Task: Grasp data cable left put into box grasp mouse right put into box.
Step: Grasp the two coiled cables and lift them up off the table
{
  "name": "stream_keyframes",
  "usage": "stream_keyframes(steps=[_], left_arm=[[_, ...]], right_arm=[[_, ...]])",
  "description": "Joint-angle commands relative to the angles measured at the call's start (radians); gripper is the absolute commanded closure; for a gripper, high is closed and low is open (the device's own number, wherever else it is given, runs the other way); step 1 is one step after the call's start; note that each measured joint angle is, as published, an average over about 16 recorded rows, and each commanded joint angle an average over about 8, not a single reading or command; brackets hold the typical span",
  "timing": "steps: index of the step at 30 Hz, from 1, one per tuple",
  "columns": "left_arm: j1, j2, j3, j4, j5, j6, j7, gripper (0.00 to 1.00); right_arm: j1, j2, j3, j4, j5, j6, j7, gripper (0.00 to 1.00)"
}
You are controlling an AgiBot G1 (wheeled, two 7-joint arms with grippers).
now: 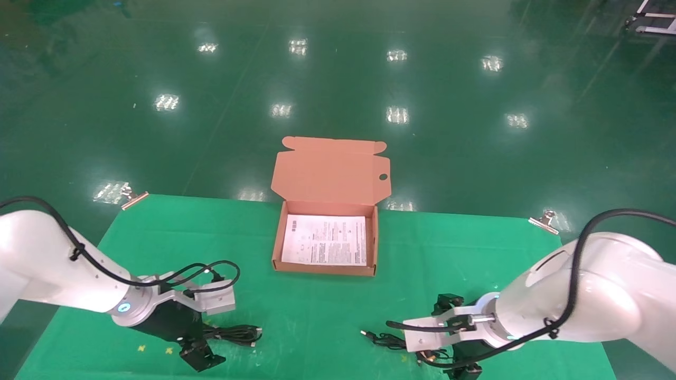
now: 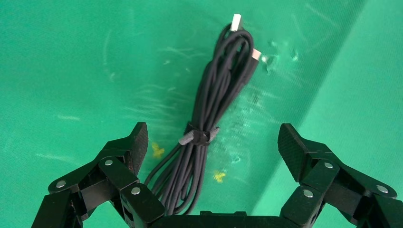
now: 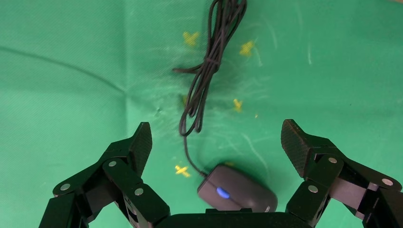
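I need to put the data cable into the box, so I should grab it next with my left gripper by its strapped middle (image 2: pixel 199 136).
The data cable (image 1: pixel 237 334), a black coil held by a strap, lies on the green mat at the front left; it also shows in the left wrist view (image 2: pixel 209 109). My left gripper (image 2: pixel 214 142) is open just over its near end, jaws spread wide, touching nothing. The black mouse (image 3: pixel 237 192) with a blue wheel lies at the front right, its bundled cord (image 3: pixel 209 66) running away from it. My right gripper (image 3: pixel 216 142) is open above the mouse, which lies between the jaws. The open cardboard box (image 1: pixel 279 248) with a white sheet inside stands at the mat's far middle.
The box's flap lid (image 1: pixel 330 170) with a round hole stands up behind it. The mouse cord's plug end (image 1: pixel 369 334) lies on the green mat (image 1: pixel 317 316). Metal clips (image 1: pixel 544 220) hold the mat's far corners. Small yellow marks dot the mat.
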Motion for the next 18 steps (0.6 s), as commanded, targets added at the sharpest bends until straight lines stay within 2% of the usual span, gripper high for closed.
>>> stream_keyframes(steps=[1, 17, 18], left_arm=[[-0.011, 0.014, -0.002, 0.048, -0.003, -0.011, 0.018, 0.0], [-0.064, 0.077, -0.009, 0.283, -0.013, -0.069, 0.152, 0.0], [-0.065, 0.078, -0.008, 0.291, -0.013, -0.072, 0.157, 0.0]], right_arm=[[-0.006, -0.013, 0.0, -0.021, -0.002, 0.013, -0.008, 0.0], [-0.064, -0.079, 0.003, -0.167, 0.041, 0.075, -0.081, 0.0], [-0.067, -0.082, 0.003, -0.176, 0.043, 0.077, -0.085, 0.03]])
